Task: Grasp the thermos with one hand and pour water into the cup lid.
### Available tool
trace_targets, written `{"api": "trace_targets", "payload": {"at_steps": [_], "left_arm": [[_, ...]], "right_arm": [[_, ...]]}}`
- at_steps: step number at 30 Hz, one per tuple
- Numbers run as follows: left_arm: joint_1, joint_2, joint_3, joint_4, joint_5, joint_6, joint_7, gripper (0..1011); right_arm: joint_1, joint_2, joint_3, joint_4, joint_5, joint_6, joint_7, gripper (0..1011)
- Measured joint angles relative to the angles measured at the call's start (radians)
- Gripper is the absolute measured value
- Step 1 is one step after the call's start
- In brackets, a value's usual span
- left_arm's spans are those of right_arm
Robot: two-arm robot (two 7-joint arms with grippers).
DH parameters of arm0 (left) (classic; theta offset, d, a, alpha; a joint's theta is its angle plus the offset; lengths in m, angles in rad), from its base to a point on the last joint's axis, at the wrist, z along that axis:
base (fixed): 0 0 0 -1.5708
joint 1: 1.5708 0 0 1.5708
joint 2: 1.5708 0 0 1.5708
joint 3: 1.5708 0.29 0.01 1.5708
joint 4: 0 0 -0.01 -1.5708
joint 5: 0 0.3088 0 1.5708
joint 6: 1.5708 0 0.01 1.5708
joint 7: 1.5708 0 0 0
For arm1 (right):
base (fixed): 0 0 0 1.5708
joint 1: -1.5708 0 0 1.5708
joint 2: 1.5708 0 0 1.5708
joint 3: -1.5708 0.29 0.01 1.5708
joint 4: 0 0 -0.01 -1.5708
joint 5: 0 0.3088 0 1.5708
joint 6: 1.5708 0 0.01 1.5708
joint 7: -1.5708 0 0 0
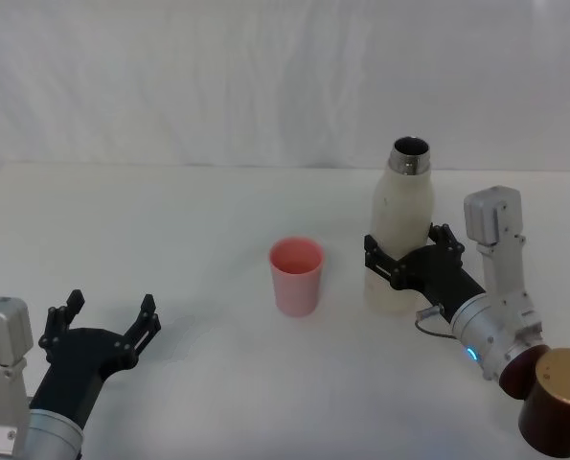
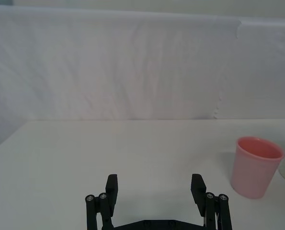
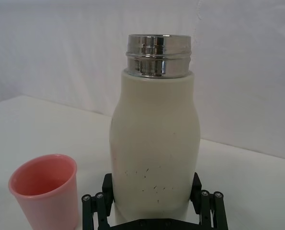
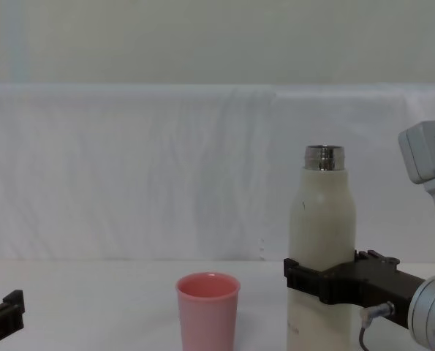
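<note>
My right gripper already holds the thermos by its lower body, which leaves its steel neck [image 4: 324,158] free to pour into the pink cup lid.
The cream-white thermos [image 1: 402,206] stands upright on the white table, its steel neck uncapped. My right gripper [image 1: 407,238] is closed around its lower body, one finger on each side and touching it. The pink cup stands upright a short way to the thermos's left, apart from it. The right wrist view shows the thermos [image 3: 154,139] between the fingers and the cup beside it. My left gripper [image 1: 112,303] rests open near the table's front left, holding nothing, with the cup off to its right.
The white table [image 1: 170,230] runs back to a white cloth backdrop [image 1: 265,77]. A brown cylindrical part [image 1: 560,402] of the right arm sits at the front right corner. Bare table lies between the left gripper and the cup.
</note>
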Motion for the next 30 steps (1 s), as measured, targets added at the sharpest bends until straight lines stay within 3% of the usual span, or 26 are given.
{"api": "trace_targets", "payload": {"at_steps": [30], "left_arm": [[0.000, 0.000, 0.000, 0.000, 0.000, 0.000, 0.000, 1001]], "right_arm": [[-0.006, -0.002, 0.001, -0.009, -0.009, -0.010, -0.011, 951]]}}
